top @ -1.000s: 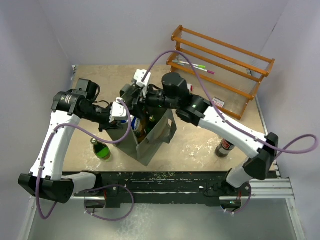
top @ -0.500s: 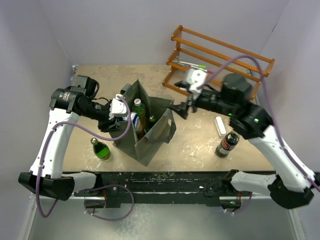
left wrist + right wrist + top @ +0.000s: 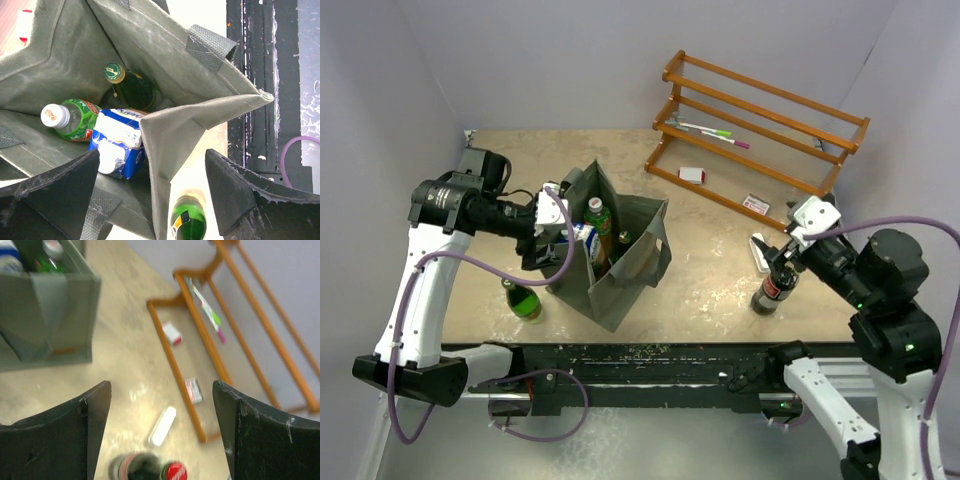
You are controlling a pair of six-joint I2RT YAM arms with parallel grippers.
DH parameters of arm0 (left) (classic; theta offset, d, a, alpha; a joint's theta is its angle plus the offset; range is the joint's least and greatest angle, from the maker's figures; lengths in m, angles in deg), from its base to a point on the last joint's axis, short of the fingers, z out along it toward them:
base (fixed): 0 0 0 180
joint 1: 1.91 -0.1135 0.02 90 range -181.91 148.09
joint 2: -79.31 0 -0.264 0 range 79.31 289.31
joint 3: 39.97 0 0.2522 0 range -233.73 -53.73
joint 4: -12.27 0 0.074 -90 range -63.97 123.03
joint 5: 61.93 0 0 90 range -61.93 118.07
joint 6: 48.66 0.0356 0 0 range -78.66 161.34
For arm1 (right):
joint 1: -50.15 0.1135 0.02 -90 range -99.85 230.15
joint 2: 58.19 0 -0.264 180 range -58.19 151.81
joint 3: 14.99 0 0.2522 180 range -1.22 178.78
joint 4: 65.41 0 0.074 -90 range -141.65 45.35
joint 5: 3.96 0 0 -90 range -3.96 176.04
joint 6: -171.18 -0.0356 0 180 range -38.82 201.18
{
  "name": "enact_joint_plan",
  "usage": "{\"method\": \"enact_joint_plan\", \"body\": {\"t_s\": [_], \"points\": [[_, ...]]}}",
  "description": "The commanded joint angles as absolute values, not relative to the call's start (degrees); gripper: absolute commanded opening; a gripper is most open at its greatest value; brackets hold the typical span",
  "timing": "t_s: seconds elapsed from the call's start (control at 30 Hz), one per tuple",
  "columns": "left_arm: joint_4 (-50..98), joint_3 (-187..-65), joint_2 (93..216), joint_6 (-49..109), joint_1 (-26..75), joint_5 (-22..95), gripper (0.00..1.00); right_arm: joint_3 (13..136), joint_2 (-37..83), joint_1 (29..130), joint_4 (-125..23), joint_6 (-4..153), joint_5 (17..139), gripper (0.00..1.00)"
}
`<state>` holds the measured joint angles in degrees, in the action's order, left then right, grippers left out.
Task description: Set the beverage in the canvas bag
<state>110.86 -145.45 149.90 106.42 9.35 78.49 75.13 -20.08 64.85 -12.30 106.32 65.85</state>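
My right gripper will take the cola bottle from above by its red cap. The bottle's body is then free to go down into the canvas bag (image 3: pixel 620 270).
The grey-green canvas bag (image 3: pixel 620 270) stands open mid-table. Inside it are a green-labelled bottle with a white cap (image 3: pixel 72 120), a blue and white carton (image 3: pixel 120 142) and a dark green bottle (image 3: pixel 130 87). My left gripper (image 3: pixel 542 240) is open, its jaws straddling the bag's left wall (image 3: pixel 175 135) without pinching it. A green glass bottle (image 3: pixel 189 220) stands on the table just outside that wall. At the right, my right gripper (image 3: pixel 782 255) hangs open over a cola bottle with a red cap (image 3: pixel 145 471), nothing between its fingers.
An orange wooden rack (image 3: pixel 760 120) with pens (image 3: pixel 715 132) lines the back right. Two small packets (image 3: pixel 691 174) lie at its foot. A white oblong case (image 3: pixel 162 426) lies just behind the cola bottle. The black rail (image 3: pixel 650 360) runs along the near edge.
My right arm swung away from above the bag to the right side, ending over the cola bottle. My left jaws went from shut at the bag's rim to wide open.
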Motion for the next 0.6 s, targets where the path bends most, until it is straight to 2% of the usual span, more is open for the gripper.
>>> {"method": "enact_joint_plan", "body": {"t_s": [0.0,0.27,0.57], "points": [[108.0,-146.8,148.8,104.9,9.1,80.4,0.9,70.2,-21.7,58.4,-6.9,105.1,72.2,0.84],[105.0,-144.8,147.7,103.3,9.1,80.2,0.91,70.8,-18.2,50.8,-0.1,99.9,75.3,0.82],[104.1,-142.6,146.4,103.0,9.1,80.2,0.92,70.6,-17.9,47.4,5.1,99.2,76.3,0.77]]}}
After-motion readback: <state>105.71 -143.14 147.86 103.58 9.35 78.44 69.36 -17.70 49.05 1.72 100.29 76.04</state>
